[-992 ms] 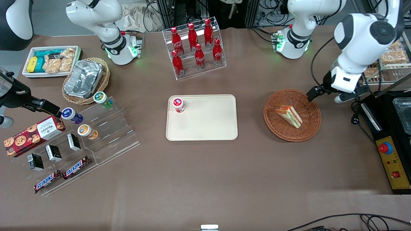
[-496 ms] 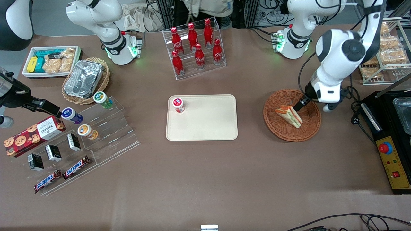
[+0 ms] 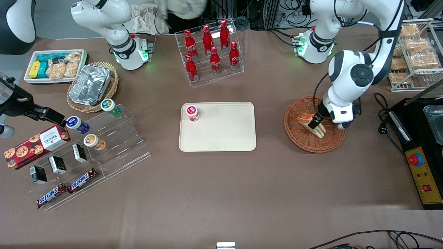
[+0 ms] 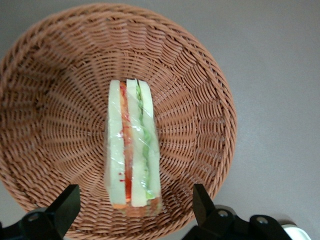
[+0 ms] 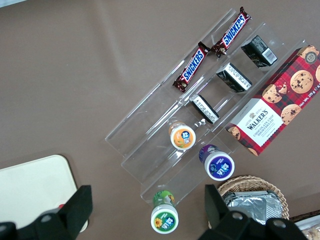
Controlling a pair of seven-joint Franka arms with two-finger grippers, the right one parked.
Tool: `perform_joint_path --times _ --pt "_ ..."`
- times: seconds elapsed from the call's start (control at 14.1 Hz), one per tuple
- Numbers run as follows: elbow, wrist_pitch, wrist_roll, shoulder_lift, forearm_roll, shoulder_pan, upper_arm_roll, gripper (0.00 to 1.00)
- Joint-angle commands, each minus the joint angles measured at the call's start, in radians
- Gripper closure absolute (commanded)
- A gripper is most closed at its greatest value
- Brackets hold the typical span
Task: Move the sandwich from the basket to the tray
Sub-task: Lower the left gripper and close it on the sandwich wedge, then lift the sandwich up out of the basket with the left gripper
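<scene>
The wrapped sandwich should go on the cream tray [image 3: 221, 135], so my left gripper should next grab the sandwich by its crust end [image 3: 306, 118].
The sandwich [image 3: 304, 118], a wrapped wedge of pale bread with red and green layers, lies in the round reddish-brown basket [image 3: 311, 147]. My left gripper [image 3: 315, 121] hangs low over the sandwich and is open. In the left wrist view the sandwich [image 4: 132, 150] lies lengthwise in the basket [image 4: 200, 100]. The gripper [image 4: 134, 200] straddles its wide end, with one black finger [image 4: 67, 200] on each side and a clear gap to the bread. The cream tray [image 3: 221, 135] lies flat beside the basket, toward the parked arm's end of the table.
A small red-capped jar [image 3: 192, 113] stands on a tray corner. A rack of red cola bottles [image 3: 209, 52] stands farther from the camera. A black control box [image 3: 420, 162] and a wire shelf of bagged pastries [image 3: 413, 58] flank the basket. An acrylic snack stand [image 3: 104, 138] sits toward the parked arm's end.
The left arm has swung in from outside the basket's rim and come down. Its open gripper now sits over the sandwich. The sandwich has not moved.
</scene>
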Motion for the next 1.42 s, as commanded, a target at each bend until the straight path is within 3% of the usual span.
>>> perform_joint_path --times 0.0,0.35,0.5,0.57,0.78,0.85,0.99,1.35 --pt "-0.003 0.056 -0.063 0.037 0.013 -0.041 0.009 0.00" --pt "-0.015 0.065 -0.190 0.080 0.177 -0.048 0.011 0.01" --pt "-0.015 0.091 -0.198 0.091 0.183 -0.046 0.014 0.04" --pt "-0.014 0.091 -0.199 0.091 0.183 -0.043 0.014 0.15" --pt "-0.007 0.084 -0.183 0.088 0.183 -0.041 0.014 0.75" --pt "-0.003 0.081 -0.189 0.083 0.180 -0.031 0.014 0.88" --pt "0.000 0.052 -0.181 0.072 0.180 -0.032 0.014 1.00" --pt "0.155 -0.283 -0.059 -0.003 0.154 -0.026 0.017 1.00"
